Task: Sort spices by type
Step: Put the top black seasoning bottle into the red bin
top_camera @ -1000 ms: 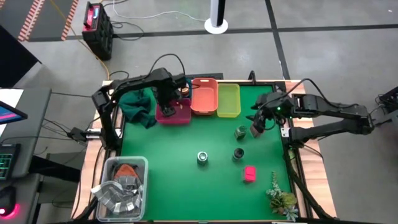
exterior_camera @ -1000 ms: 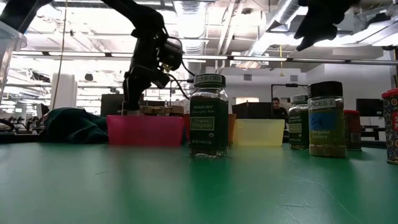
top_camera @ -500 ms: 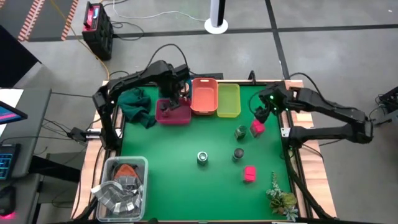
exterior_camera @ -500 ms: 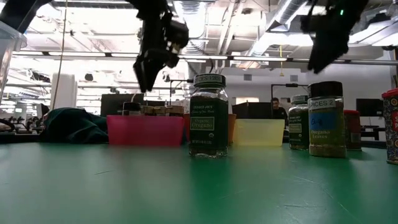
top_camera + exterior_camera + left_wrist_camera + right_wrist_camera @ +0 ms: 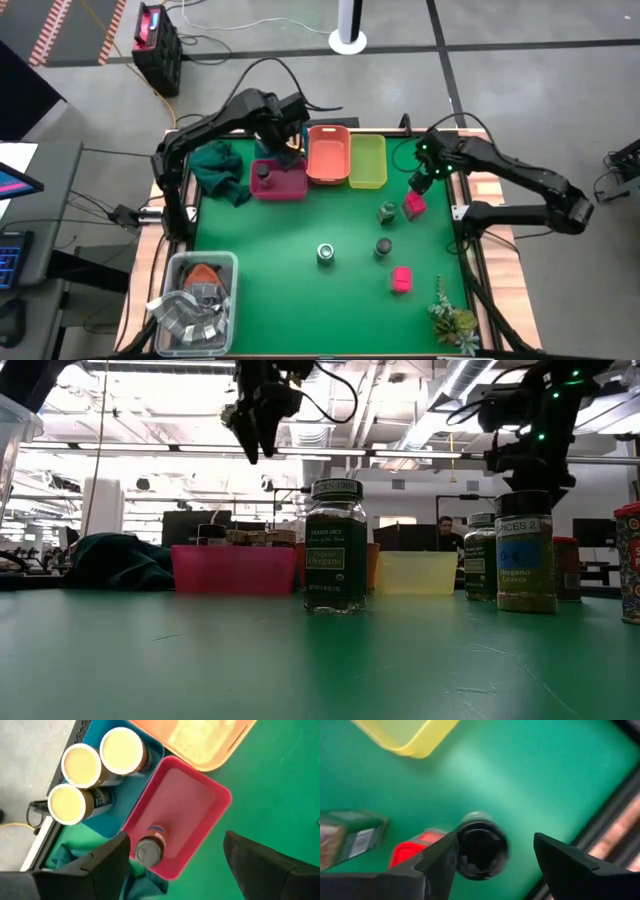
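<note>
In the right wrist view my right gripper's fingers are still above the dark lid (image 5: 482, 850), so it is too early to close; my right gripper goes lower first, then closes.
My left gripper (image 5: 175, 870) is open, high above the magenta tray (image 5: 290, 185), and touches nothing. A dark-topped jar (image 5: 149, 851) stands in that tray's corner. Three tan-topped jars (image 5: 82, 767) stand in the blue tray (image 5: 150, 755) behind it. My right gripper (image 5: 492, 862) is open above a dark-topped jar (image 5: 481, 845), which shows between its fingers but below them. A pink box (image 5: 413, 205) and a green-topped jar (image 5: 387, 212) stand next to it. Two more jars (image 5: 326, 254) (image 5: 383, 246) and a second pink box (image 5: 401, 278) stand mid-table.
The orange tray (image 5: 328, 160) and yellow-green tray (image 5: 367, 162) sit along the far edge. A teal cloth (image 5: 220, 165) lies at the far left. A clear tub of grey packets (image 5: 195, 295) is at the near left corner, a small plant (image 5: 450, 315) at the near right.
My left gripper has risen out of the magenta tray, and the dark-topped jar has stayed standing in it. My right gripper has drawn back toward the table's far edge, and the pink box beside the green-topped jar now shows where the gripper had been.
</note>
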